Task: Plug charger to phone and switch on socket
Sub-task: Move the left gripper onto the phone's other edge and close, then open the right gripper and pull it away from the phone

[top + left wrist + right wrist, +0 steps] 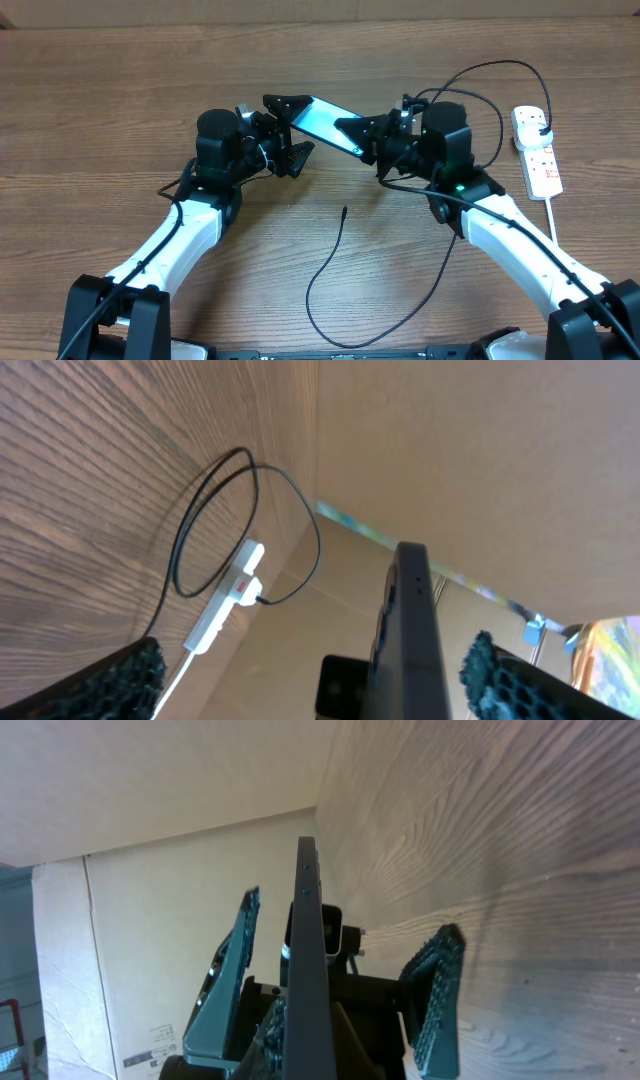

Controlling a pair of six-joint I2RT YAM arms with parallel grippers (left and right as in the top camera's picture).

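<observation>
I need to grab the phone (pixel 322 119) next with my left gripper by the end opposite my right gripper, so its other end stays free to plug in the charger.
The phone (pixel 322 119), its cyan screen up, hangs above the table between the two arms. My right gripper (pixel 353 136) is shut on its right end. In the right wrist view the phone (pixel 305 940) shows edge-on, with my right gripper (pixel 303 1055) clamped on it. My left gripper (pixel 308 124) stands open around the left end, its fingers apart from the phone (pixel 405 630) on both sides. The left gripper (pixel 315 682) holds nothing. The charger (pixel 322 265) lies on the table, its tip free near the middle. The socket (pixel 537 150) lies at the far right with the charger's plug in it.
The charger's cable passes under the right arm towards the socket (pixel 225 600), and the socket's white cord runs towards the front edge. A cardboard wall (pixel 170 940) stands behind the table. Bare wood (pixel 120 110) lies to the left.
</observation>
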